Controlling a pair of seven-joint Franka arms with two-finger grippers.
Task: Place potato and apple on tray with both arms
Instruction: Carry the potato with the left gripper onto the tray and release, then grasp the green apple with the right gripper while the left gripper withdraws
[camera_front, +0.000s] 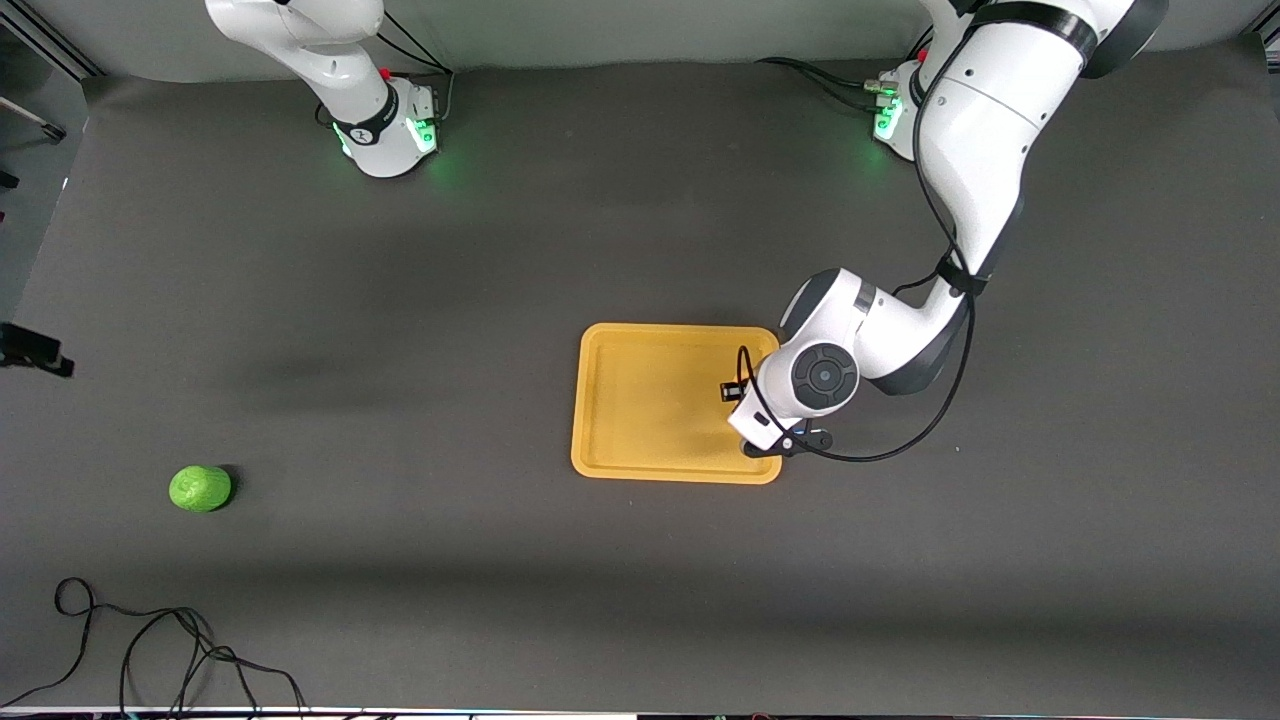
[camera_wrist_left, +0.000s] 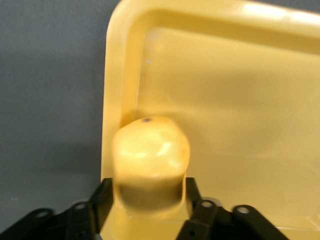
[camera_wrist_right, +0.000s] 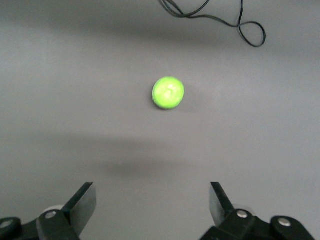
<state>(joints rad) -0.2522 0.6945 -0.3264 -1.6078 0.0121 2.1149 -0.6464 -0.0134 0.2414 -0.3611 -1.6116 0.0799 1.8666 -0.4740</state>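
The green apple needs to go on the yellow-orange tray, so my right gripper should next pick up the apple by its rounded sides.
The yellow-orange tray lies mid-table. The left arm's wrist hangs over the tray's edge toward the left arm's end and hides the gripper and the potato in the front view. In the left wrist view my left gripper is shut on the yellow-tan potato, low over a corner of the tray. The green apple sits on the table toward the right arm's end, nearer the front camera than the tray. My right gripper is open and empty, high over the table short of the apple.
A loose black cable lies on the table near the front edge at the right arm's end; it also shows in the right wrist view. A black object sticks in at that end's table edge.
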